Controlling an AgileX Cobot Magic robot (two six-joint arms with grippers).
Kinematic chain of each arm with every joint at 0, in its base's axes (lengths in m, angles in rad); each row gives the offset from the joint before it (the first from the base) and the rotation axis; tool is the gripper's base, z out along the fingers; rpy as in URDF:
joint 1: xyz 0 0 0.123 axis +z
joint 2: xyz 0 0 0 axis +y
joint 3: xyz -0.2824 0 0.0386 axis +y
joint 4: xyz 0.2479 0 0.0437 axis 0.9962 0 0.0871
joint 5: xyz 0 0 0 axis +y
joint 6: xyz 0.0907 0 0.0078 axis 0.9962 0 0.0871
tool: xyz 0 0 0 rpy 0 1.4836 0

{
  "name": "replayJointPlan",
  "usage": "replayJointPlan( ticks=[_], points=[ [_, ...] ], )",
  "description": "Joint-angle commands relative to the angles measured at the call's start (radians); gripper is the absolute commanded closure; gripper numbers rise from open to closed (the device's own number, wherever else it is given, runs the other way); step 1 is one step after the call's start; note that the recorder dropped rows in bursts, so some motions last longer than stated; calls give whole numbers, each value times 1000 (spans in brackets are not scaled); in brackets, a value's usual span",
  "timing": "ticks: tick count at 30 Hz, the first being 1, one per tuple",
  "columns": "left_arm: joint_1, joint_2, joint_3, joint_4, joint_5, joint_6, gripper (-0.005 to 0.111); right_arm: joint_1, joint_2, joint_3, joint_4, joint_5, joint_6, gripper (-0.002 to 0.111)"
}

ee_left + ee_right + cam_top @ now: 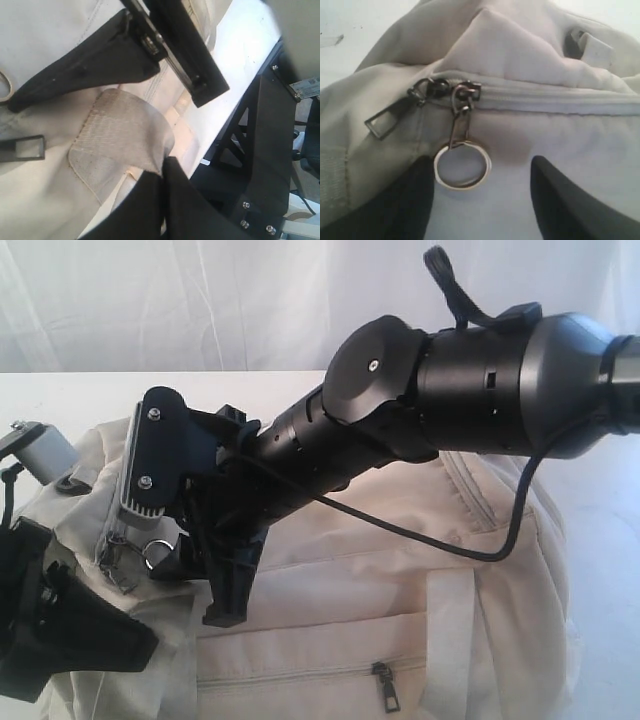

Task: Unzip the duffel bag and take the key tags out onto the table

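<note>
I need to unzip the duffel bag, so I will next grab the slider of its top zipper by the metal ring pull with my right gripper.
The beige duffel bag lies on the white table with its top zipper closed. A metal ring pull hangs from one slider, and a flat grey pull sits beside it. My right gripper is open just over the bag, its fingers either side of the fabric below the ring, touching nothing. In the exterior view it reaches across to the bag's left end. My left gripper is shut on a pale webbing tab at that end. The key tags are hidden.
The zipped side pocket faces the exterior camera. The right arm and its cable span the bag. The table edge runs close to the left gripper, with a black frame beyond it.
</note>
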Motion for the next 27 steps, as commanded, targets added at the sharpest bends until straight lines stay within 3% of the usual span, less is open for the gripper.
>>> replayJointPlan(
  ticks=[1,8,18,27],
  points=[
    [-4,-11,-9,-14,22,3,107,2,6,-1,12,21,-34,57],
    [-4,-11,-9,-14,22,3,107,35,48,-1,12,-2,-55,65],
    [-4,-11,-9,-14,20,1,107,38,17,-1,8,-132,-33,108],
    [-4,-11,-9,-14,20,1,107,38,-27,-1,8,-292,-3,108]
  ],
)
